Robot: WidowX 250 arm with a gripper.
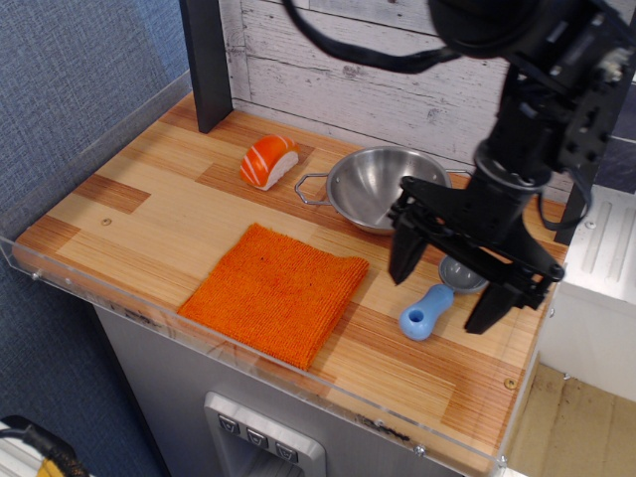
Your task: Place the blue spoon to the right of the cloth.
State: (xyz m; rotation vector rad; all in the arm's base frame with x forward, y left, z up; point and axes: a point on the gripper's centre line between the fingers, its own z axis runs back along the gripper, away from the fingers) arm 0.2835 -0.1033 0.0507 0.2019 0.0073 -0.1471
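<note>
The gripper needs to grab the spoon by its light-blue handle (426, 310) next, so that it can set the blue spoon beside the cloth (275, 290).
The blue spoon (429, 307) lies on the wooden table (149, 209) to the right of the orange cloth (275, 290), its light-blue handle pointing toward the front and its grey bowl partly hidden by my arm. The cloth lies flat near the front edge. My gripper (445, 295) is open and hangs just above the spoon, one finger (405, 256) to the spoon's left and the other (490, 303) to its right. It holds nothing.
A two-handled steel bowl (378, 187) stands behind the spoon, close to my arm. An orange-and-white sushi piece (268, 161) lies at the back left of it. A dark post (208, 62) stands at the back left. A clear acrylic rim (258, 368) edges the table.
</note>
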